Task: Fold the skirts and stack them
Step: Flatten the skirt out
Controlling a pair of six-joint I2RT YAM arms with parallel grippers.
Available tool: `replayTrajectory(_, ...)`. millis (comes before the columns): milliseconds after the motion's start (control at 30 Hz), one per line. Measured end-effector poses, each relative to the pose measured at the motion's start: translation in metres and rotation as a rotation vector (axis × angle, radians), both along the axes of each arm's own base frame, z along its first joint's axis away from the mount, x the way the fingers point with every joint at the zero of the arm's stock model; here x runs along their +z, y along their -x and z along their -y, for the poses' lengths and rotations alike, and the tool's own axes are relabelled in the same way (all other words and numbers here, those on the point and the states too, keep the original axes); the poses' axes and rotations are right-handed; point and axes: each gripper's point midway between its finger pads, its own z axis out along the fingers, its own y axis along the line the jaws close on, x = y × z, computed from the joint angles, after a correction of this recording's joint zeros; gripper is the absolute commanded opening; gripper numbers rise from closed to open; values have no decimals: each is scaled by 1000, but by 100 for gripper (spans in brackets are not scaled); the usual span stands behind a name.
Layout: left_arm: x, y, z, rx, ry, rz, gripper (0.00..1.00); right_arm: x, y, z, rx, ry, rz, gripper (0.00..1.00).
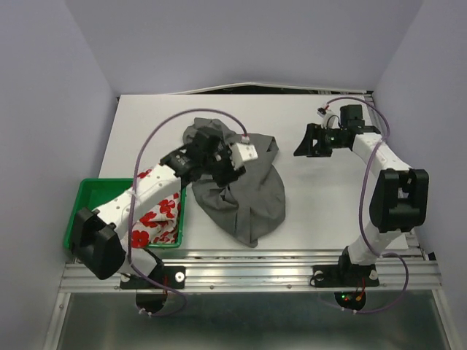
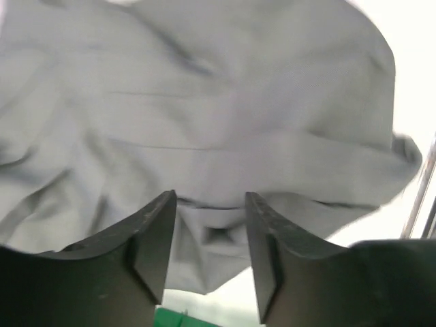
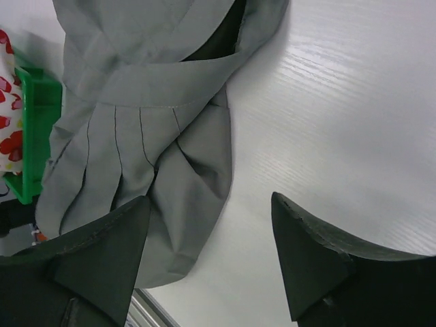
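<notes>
The skirt needs to be spread, so next my left gripper will grab the dark grey skirt by the banded edge at the fold. This leaves more edge for my right gripper.
The dark grey skirt lies crumpled on the white table, at its middle. My left gripper is well above the skirt's middle. In the left wrist view the left gripper is open, with grey skirt cloth filling the view and a fold showing between the jaws. The white skirt with red print lies in the green tray, partly under my left arm. My right gripper is open and empty above bare table, right of the grey skirt.
The green tray sits at the table's front left corner; its edge also shows in the right wrist view. A metal rail runs along the near edge. Purple walls close in the left, right and back.
</notes>
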Motion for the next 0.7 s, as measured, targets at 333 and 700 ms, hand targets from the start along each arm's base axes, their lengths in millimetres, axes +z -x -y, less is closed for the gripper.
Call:
replayTrajectory(333,38,-147,-26,391,217,-125,61,-33,-63,-24,-51,-66,-64,80)
replayTrajectory(700,-63,-114,-11,394,111,-500,70,-68,-144,-54,-46,-54,-1,79)
